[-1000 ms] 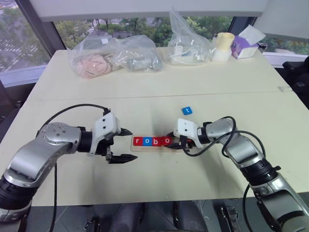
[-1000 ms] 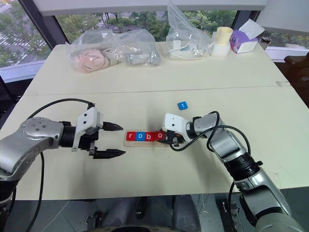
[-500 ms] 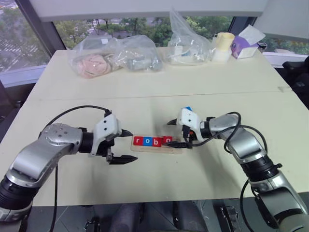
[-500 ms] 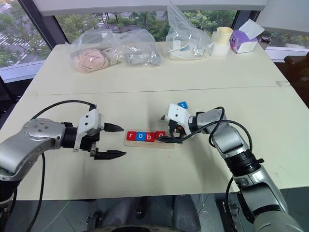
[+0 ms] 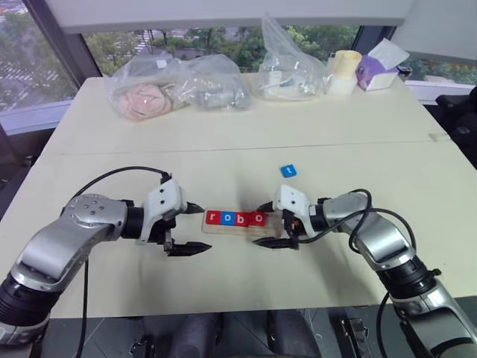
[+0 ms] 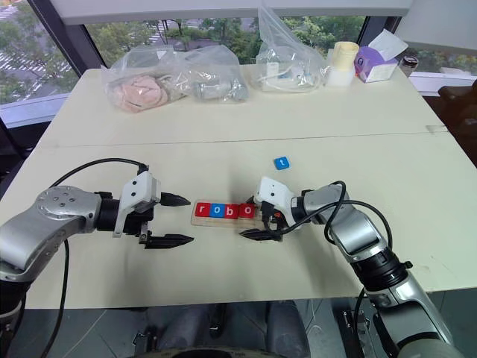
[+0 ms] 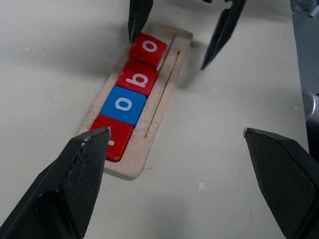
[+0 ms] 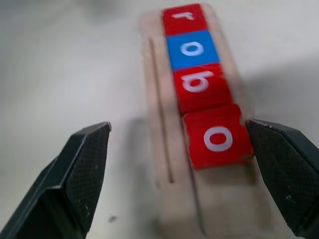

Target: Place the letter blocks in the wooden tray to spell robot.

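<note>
The blue t block point(image 5: 288, 171) needs to be gripped by its edges with my right gripper next, to finish the word robot in the wooden tray point(image 5: 244, 229).
The wooden tray point(image 5: 244, 229) lies mid-table with several letter blocks in its slot: red r point(image 8: 182, 17), blue o point(image 8: 193, 49), red b point(image 8: 202, 84) and red o point(image 8: 217, 137), the last slightly askew. A blue t block point(image 5: 288, 171) lies loose on the table behind the tray's right end. My right gripper point(image 5: 261, 226) is open at the tray's right end, holding nothing, with one fingertip beside the last o. At the tray's left end my left gripper point(image 5: 205, 227) hangs open and empty, and one finger point(image 7: 84, 164) hides part of the r.
Clear plastic bags point(image 5: 179, 86) of items, a pale cup point(image 5: 344, 72) and a purple-and-white tissue box point(image 5: 378, 68) stand along the table's far edge. Bare tabletop surrounds the tray and the t block.
My right gripper opened, let go of the second red o in the tray and drew back a little from the tray's right end. The left arm stayed still.
</note>
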Controlling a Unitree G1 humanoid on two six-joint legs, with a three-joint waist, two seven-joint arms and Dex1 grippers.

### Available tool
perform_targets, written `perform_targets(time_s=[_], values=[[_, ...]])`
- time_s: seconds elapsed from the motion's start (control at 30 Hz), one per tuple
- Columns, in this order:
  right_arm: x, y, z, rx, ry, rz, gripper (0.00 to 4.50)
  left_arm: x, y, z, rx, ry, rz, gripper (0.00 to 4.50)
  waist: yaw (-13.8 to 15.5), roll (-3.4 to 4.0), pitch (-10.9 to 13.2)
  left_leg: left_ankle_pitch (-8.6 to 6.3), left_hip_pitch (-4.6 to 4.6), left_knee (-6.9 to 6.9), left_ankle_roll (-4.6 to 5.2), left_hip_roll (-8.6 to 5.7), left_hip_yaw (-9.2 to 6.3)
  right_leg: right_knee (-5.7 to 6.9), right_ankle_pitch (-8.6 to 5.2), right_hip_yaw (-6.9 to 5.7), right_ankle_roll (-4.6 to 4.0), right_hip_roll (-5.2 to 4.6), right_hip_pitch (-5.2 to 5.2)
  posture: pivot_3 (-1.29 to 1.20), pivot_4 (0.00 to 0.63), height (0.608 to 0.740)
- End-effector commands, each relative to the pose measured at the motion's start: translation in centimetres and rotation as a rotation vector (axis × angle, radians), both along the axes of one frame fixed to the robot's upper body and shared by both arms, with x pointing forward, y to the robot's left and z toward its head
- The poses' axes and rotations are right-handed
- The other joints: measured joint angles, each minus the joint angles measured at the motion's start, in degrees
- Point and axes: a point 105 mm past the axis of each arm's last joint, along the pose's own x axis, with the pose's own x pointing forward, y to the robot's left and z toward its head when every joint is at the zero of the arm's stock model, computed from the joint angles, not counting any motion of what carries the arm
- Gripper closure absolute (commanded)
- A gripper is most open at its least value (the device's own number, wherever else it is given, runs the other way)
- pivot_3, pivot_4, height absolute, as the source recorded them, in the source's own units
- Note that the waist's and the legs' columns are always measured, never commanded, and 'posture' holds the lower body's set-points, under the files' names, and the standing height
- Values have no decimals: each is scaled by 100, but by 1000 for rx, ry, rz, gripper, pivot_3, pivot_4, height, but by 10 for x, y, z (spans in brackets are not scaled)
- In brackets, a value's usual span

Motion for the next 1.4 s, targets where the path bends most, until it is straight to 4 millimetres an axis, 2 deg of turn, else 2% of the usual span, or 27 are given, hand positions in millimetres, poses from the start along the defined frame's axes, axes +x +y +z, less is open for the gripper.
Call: perform_targets(time_s=[0.03,0.23,0.3,0.37,0.47,0.53,0.67,0.73,0.83,1.07,1.17,1.33,1.4], values=[[-5,9,9,33,-20,28,70,1,0,5,-1,-33,-9,0,-1,0,0,0,0,1,0,0,0,0,0,0,0,-1,0,0,150,740],[1,9,13,41,-54,-14,70,6,2,2,-1,-37,-4,0,-4,0,0,0,0,1,0,0,0,0,0,0,-1,0,0,0,150,740],[12,4,20,55,-83,-75,70,7,3,2,-3,-41,-2,0,-4,0,0,0,0,0,0,0,0,0,0,0,0,0,0,0,150,740],[32,-4,35,112,-117,-198,70,10,3,4,-17,-55,4,0,-12,0,0,0,0,1,0,0,0,0,0,0,0,0,0,0,150,740],[61,-16,72,372,-77,-438,70,18,1,19,-122,-81,55,0,-5,-1,0,2,1,3,-2,1,-3,3,2,0,-3,1,0,0,150,740],[73,-28,76,416,-63,-561,70,28,5,30,-183,-110,116,0,0,-2,-1,4,0,4,-5,0,-9,8,4,0,-1,4,-2,0,150,740],[88,-46,62,341,-76,-783,70,45,11,51,-316,-164,226,0,6,-3,-5,5,0,0,-7,-4,-25,8,5,-4,1,10,1,0,150,740],[96,-50,53,288,-116,-901,70,48,9,55,-354,-173,249,0,-6,-3,-5,5,0,-2,-7,-5,-21,8,6,-3,2,9,-1,0,150,740],[105,-52,46,276,-174,-1022,70,54,9,45,-310,-188,291,0,-48,-2,-6,8,0,-5,-12,-3,-12,15,8,1,3,8,-10,0,150,740],[115,-46,6,208,-145,-1124,70,51,2,40,-340,-158,289,0,-43,-1,-6,12,6,-2,-16,-2,-6,28,9,2,1,12,-10,0,150,740],[118,-49,1,200,-162,-1153,964,52,3,40,-331,-166,295,0,-38,-2,-7,13,17,-1,-17,-2,-7,29,10,2,0,12,1,0,150,740],[120,-50,5,200,-197,-1157,3305,52,4,40,-329,-163,295,0,-38,-1,-7,13,38,-3,-17,-2,-8,28,9,2,-2,12,20,0,150,740],[119,-49,7,201,-206,-1155,3289,51,3,38,-325,-157,287,0,-39,-1,-7,13,39,-3,-17,-2,-8,28,9,2,-1,12,21,0,150,740]])
